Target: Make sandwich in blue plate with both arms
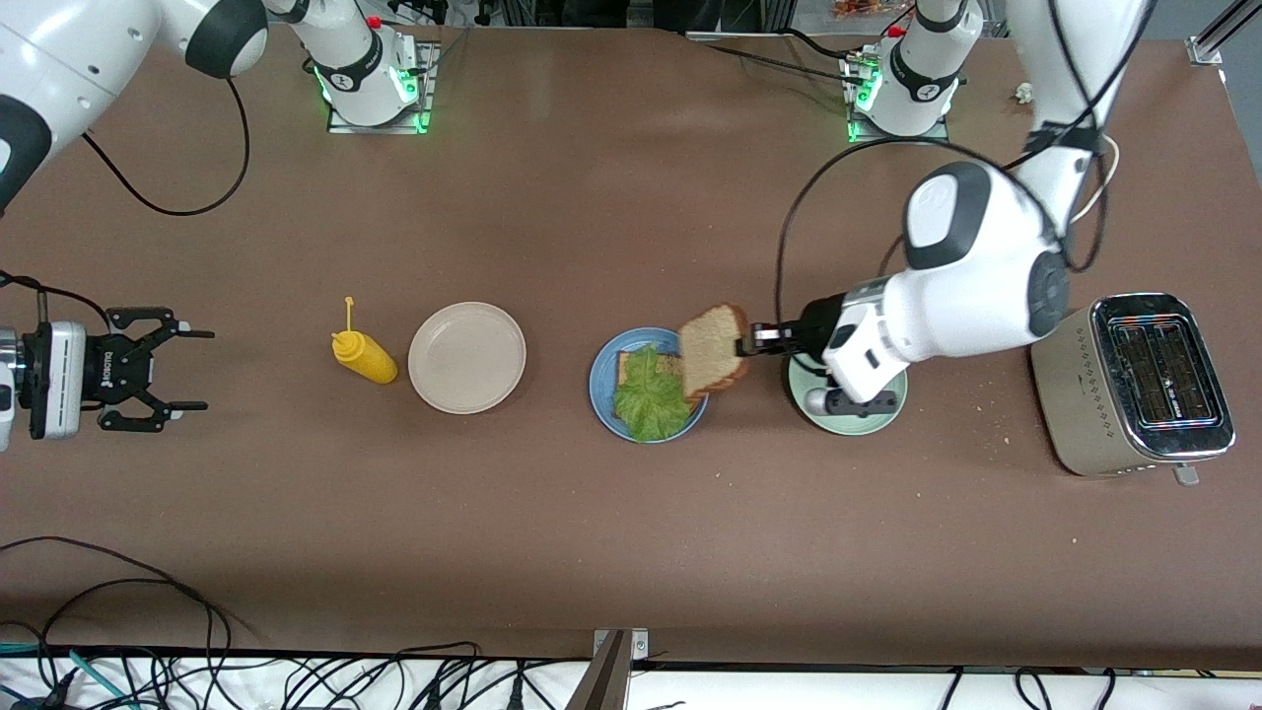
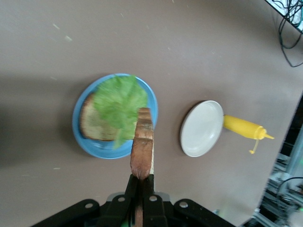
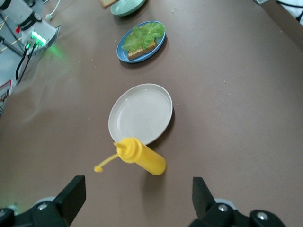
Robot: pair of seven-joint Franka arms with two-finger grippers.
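The upright bread slice is above and short of the lettuce leaf and would miss it if I opened now, so my left gripper needs to keep holding the slice while it lowers about 15 cm and moves about 6 cm across, over the lettuce leaf, before letting go.
The blue plate (image 1: pixel 603 394) holds one brown bread slice (image 1: pixel 628 367) with a ruffled green lettuce leaf (image 1: pixel 651 394) on it; they also show in the left wrist view (image 2: pixel 113 101) and the right wrist view (image 3: pixel 142 40). My left gripper (image 1: pixel 751 338) is shut on a second bread slice (image 1: pixel 712 350) and holds it on edge in the air over the plate's rim toward the left arm's end. In the left wrist view that slice (image 2: pixel 142 149) sticks out from the shut jaws. My right gripper (image 1: pixel 187 370) is open and empty, waiting at the right arm's end of the table.
A beige plate (image 1: pixel 467 356) and a yellow squeeze bottle (image 1: pixel 363 355) lie between the blue plate and my right gripper. A pale green plate (image 1: pixel 850 422) sits under my left arm's wrist. A toaster (image 1: pixel 1134 385) stands at the left arm's end.
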